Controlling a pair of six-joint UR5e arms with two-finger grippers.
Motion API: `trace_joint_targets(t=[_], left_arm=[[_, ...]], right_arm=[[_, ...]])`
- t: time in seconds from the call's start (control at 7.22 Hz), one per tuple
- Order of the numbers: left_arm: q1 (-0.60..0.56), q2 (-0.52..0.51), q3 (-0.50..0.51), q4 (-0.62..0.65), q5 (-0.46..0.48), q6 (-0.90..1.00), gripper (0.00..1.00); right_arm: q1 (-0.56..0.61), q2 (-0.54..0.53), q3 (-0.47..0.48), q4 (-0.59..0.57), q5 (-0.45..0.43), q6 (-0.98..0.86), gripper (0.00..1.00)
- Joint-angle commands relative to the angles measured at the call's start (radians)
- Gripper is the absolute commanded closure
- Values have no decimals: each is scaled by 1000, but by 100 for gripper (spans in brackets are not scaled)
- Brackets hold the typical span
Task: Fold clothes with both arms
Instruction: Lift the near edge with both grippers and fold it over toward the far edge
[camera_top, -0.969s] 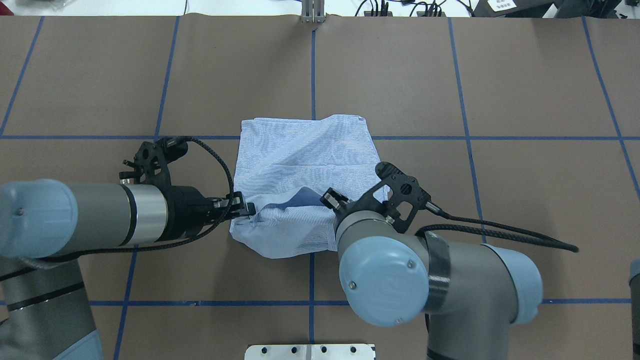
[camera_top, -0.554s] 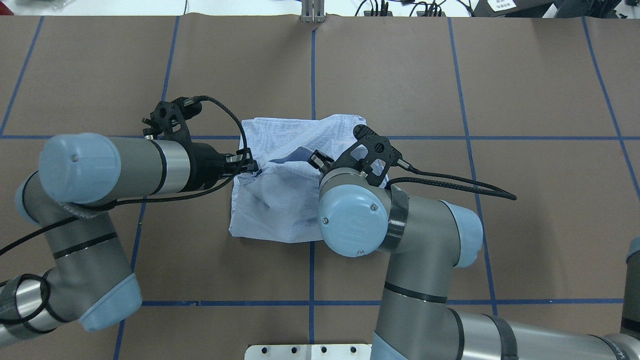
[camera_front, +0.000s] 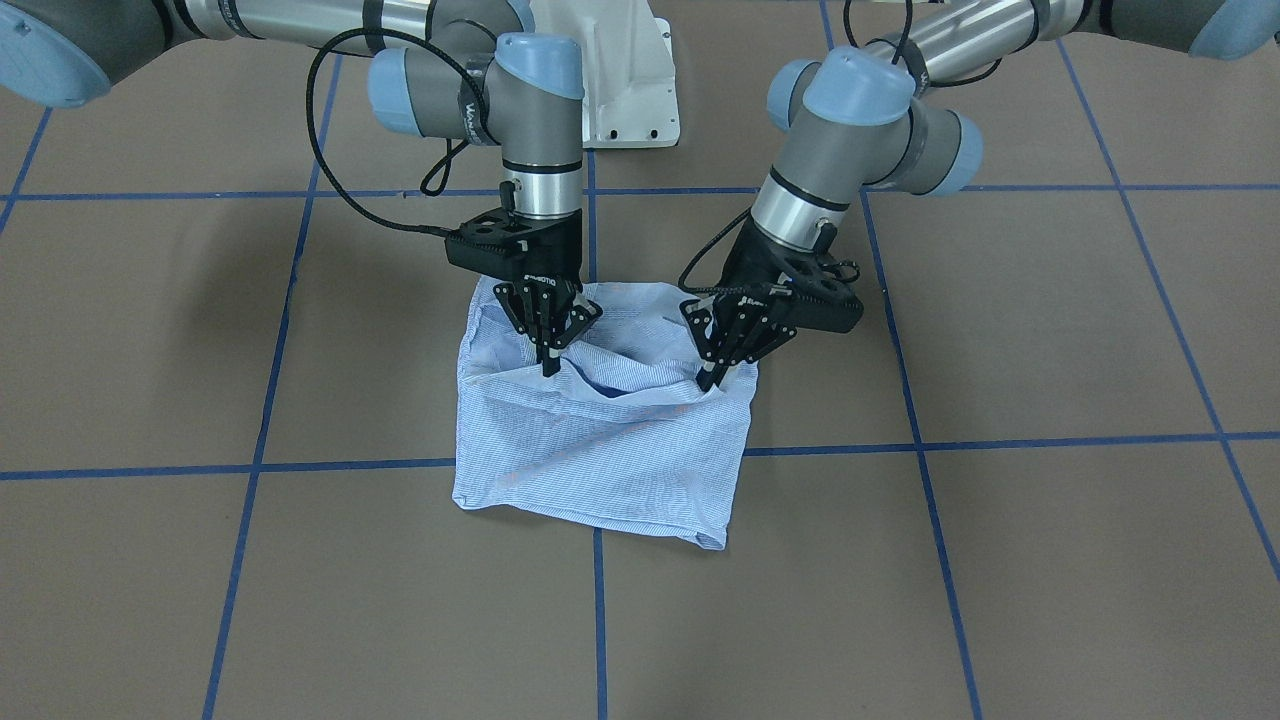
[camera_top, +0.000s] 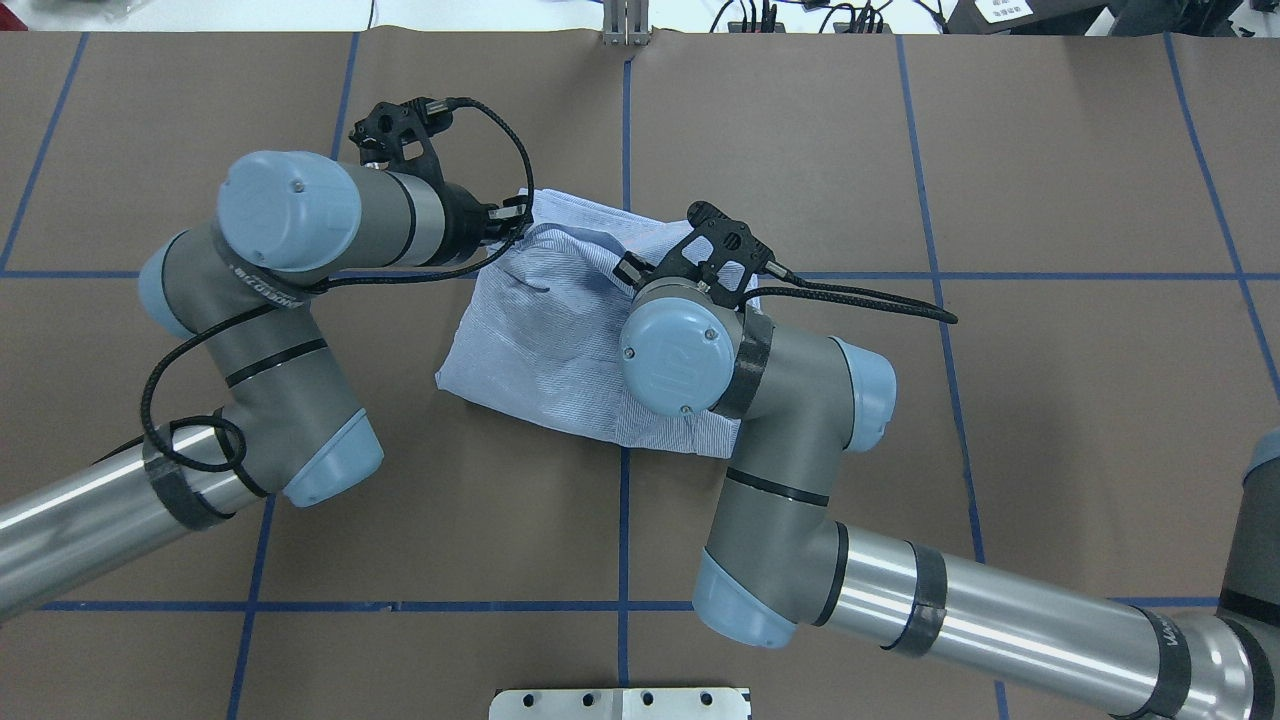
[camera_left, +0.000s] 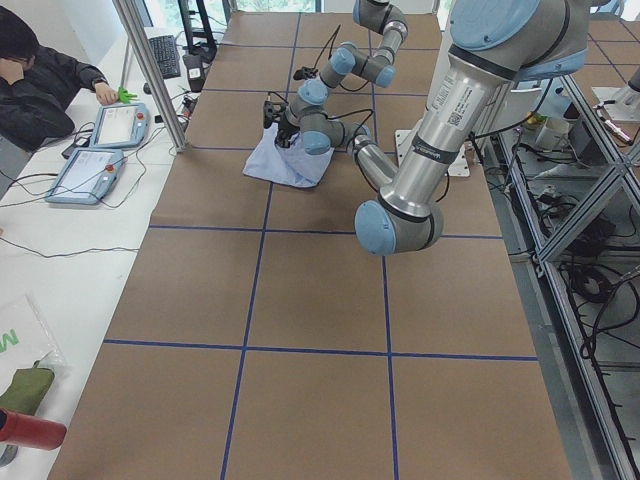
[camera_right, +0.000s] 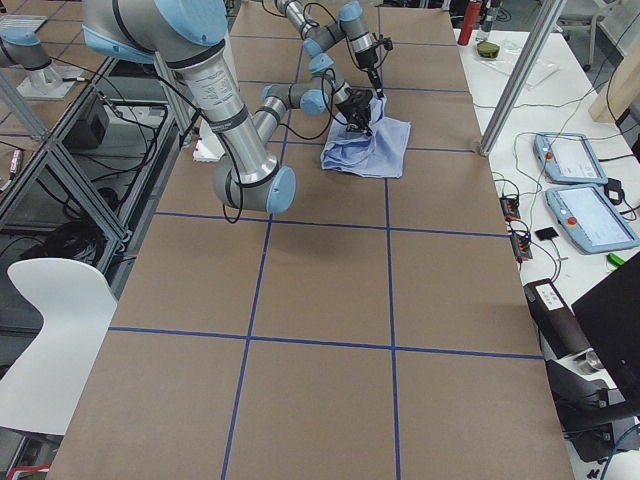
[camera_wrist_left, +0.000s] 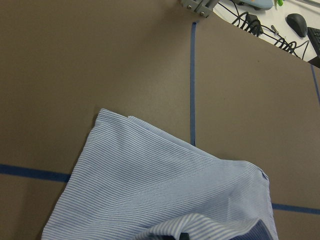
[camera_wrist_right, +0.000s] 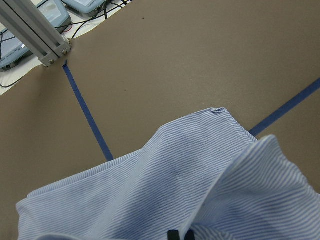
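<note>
The shirt's raised edge is still apart from the shirt's front edge, with a wide part of the lower layer between them. My left gripper needs to bring the raised edge about 6 cm toward the front edge and about 1 cm down before it lets go.
The clothes are one light blue and white striped shirt, folded into a rough square on the brown table. My left gripper is shut on the shirt's raised edge on one side. The right gripper is shut on the same edge on the other side. The held edge sags between them over the lower layer. From overhead, the left gripper pinches the shirt near its far left corner, and the right gripper is mostly hidden under its own wrist. Both wrist views show striped cloth bunched at the fingertips.
Blue tape lines divide the brown table cover into squares. A white pedestal base stands behind the shirt and a metal post at the far edge. A person sits by tablets on a side table.
Both arms have carried the shirt's near edge down and away from the robot, over the lower layer toward the far edge. Both grippers have stayed shut on the cloth.
</note>
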Motion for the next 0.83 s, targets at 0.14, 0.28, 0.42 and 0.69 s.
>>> trace_joint_targets(t=[0.14, 0.28, 0.42, 0.69], left_arm=[[-7, -81, 143, -6, 32, 58, 100], [-7, -139, 218, -9, 33, 63, 100], [-11, -175, 272, -11, 33, 66, 100], [-60, -175, 288, -12, 26, 205, 59]], right_arm=[[32, 55, -155, 91, 36, -49, 100], [48, 55, -155, 91, 65, -77, 100], [71, 56, -155, 92, 95, -115, 100], [144, 67, -155, 91, 225, -210, 0]])
